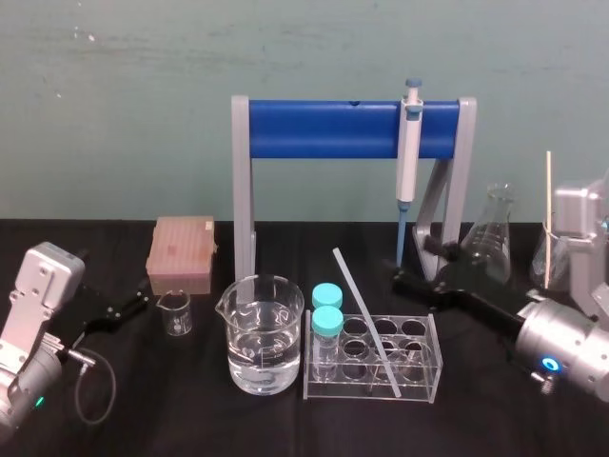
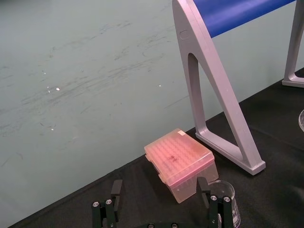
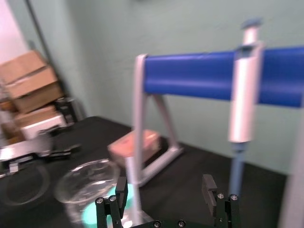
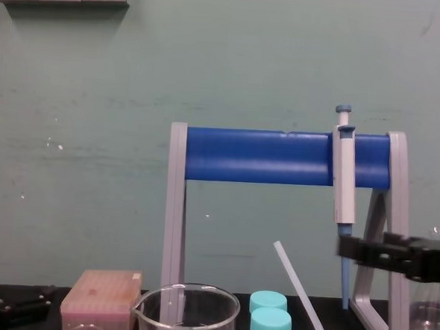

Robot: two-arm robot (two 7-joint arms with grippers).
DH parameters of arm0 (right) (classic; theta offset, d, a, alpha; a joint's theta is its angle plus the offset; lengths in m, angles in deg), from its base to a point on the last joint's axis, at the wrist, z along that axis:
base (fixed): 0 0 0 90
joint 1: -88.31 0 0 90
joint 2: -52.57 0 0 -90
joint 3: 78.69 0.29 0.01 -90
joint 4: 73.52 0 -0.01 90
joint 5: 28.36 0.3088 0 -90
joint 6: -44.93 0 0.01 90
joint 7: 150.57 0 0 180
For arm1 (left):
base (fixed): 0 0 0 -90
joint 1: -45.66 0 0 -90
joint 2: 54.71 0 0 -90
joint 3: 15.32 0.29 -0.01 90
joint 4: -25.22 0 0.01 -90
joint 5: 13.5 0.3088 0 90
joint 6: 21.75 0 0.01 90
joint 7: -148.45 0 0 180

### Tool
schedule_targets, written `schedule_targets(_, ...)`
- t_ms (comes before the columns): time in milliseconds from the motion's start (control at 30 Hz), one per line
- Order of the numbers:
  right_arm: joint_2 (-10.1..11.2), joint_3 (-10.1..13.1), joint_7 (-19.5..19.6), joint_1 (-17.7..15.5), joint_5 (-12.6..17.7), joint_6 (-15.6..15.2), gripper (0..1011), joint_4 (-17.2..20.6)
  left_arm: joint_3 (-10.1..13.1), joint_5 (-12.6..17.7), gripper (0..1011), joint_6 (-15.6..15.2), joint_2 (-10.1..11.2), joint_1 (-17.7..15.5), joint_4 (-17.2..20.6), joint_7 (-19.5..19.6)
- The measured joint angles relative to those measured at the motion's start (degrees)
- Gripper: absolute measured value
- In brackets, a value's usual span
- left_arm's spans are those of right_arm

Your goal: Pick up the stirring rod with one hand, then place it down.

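Note:
The robot's right gripper will next grab the rod by its raised upper end (image 4: 283, 255), because the rod's lower end is down in the tube rack beside the capped tubes.
The stirring rod (image 1: 366, 319) is a thin translucent-white stick that leans in the clear tube rack (image 1: 433, 367), its top end tilted to the back left; it also rises in the chest view (image 4: 300, 295). My right gripper (image 1: 407, 276) hovers behind the rack, near the grey stand's right foot and to the right of the rod's upper end, not touching it. Its fingers (image 3: 209, 186) stand open with nothing between them. My left gripper (image 1: 141, 303) rests low at the left by a small beaker (image 1: 175, 312), its fingers (image 2: 116, 189) open and empty.
A large beaker of water (image 1: 265, 333) stands left of the rack, with two teal-capped tubes (image 1: 326, 309) in the rack's left end. A grey stand with a blue bar (image 1: 324, 129) carries a pipette (image 1: 409, 152). A pink tip box (image 1: 183, 252) sits back left, a conical flask (image 1: 490, 243) back right.

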Motion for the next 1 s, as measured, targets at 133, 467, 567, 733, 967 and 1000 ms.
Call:
schedule_targets(133, -0.22, -1.59, -2.56, 1.61, 1.28, -4.01, 1003, 0.09, 0.0, 0.0, 1000, 0.0, 0.0, 0.0, 0.0, 0.0)
schedule_targets(467, -1.8, -6.77, -3.91, 7.3, -0.46, -8.1, 1003, -3.46, 0.0, 0.0, 1000, 0.0, 0.0, 0.0, 0.0, 0.0)
schedule_targets(567, -2.93, -8.06, -3.96, 9.31, -1.49, -8.39, 1003, -5.45, 0.0, 0.0, 1000, 0.0, 0.0, 0.0, 0.0, 0.0)
schedule_targets(733, -4.08, -9.15, -4.12, 11.16, -2.44, -8.47, 1003, -7.7, 0.0, 0.0, 1000, 0.0, 0.0, 0.0, 0.0, 0.0)
schedule_targets(967, -5.85, -10.49, -4.46, 13.62, -4.56, -7.98, 1003, -11.17, 0.0, 0.0, 1000, 0.0, 0.0, 0.0, 0.0, 0.0)
schedule_targets(1000, -5.99, -10.61, -4.5, 13.78, -4.77, -7.88, 1003, -11.41, 0.0, 0.0, 1000, 0.0, 0.0, 0.0, 0.0, 0.0)
